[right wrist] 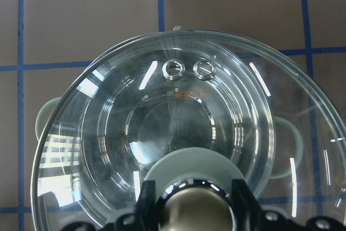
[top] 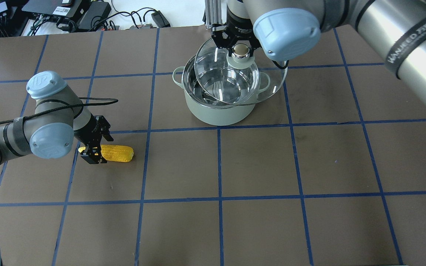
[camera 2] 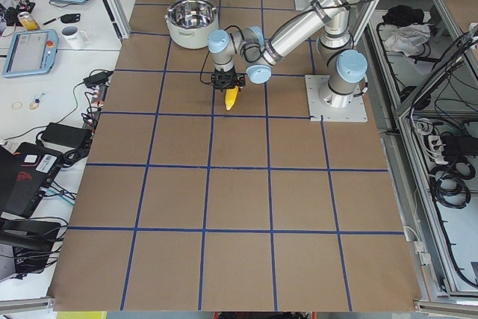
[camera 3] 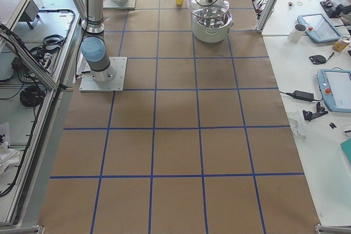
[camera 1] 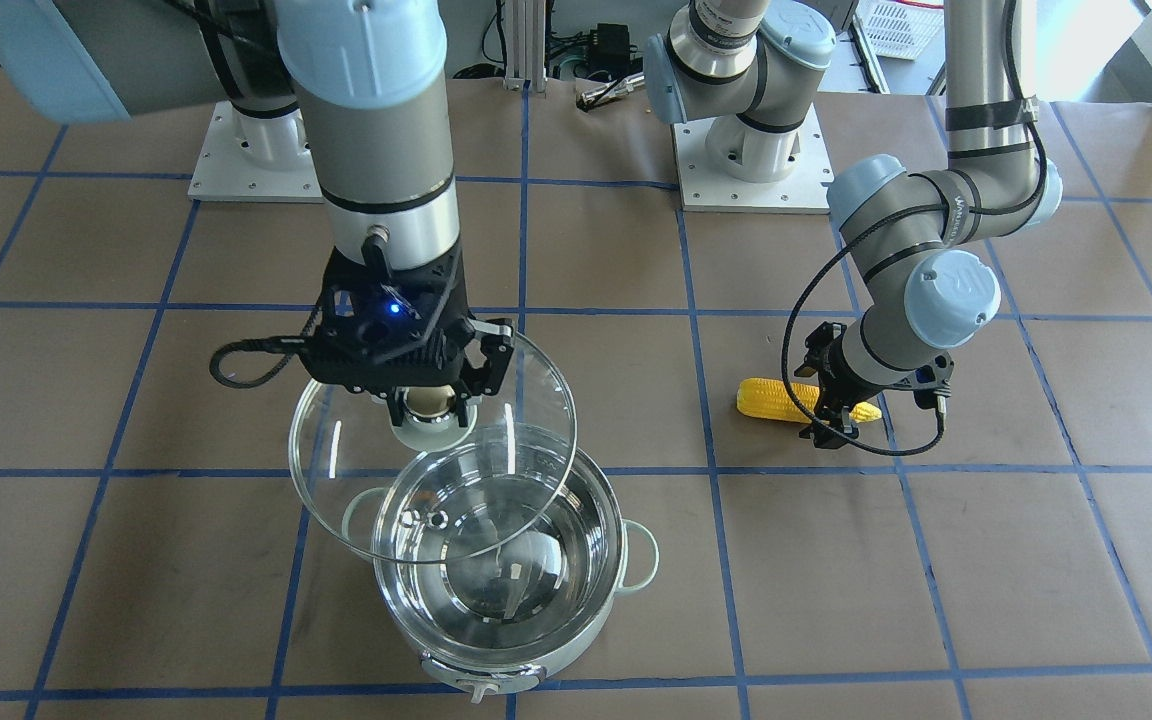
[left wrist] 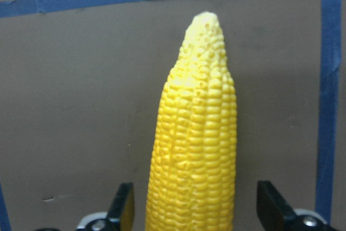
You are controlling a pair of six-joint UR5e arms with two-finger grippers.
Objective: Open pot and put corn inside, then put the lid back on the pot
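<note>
The yellow corn needs to go inside the open pot (camera 1: 506, 576), so I need to grab the corn by its thick middle (camera 1: 808, 402) with my left gripper.
The mint-green pot (top: 216, 112) stands open on the table, its steel inside showing (camera 1: 496, 580). My right gripper (top: 241, 50) is shut on the beige knob (camera 1: 426, 400) of the glass lid (camera 1: 356, 500) and holds it tilted, above the pot and offset to one side of it. In the right wrist view the lid (right wrist: 178, 112) fills the frame with the pot under it. The yellow corn (top: 118, 153) lies on the table to the robot's left. My left gripper (top: 96, 147) is open and straddles its thick middle part. In the left wrist view there are gaps on both sides of the corn (left wrist: 197, 150).
The table is brown paper with a blue tape grid. The arms' base plates (camera 1: 751, 170) sit at the robot's edge. Side benches with tablets and a mug (camera 2: 73, 35) lie along the table's long edge opposite the arms' base plates, behind aluminium posts.
</note>
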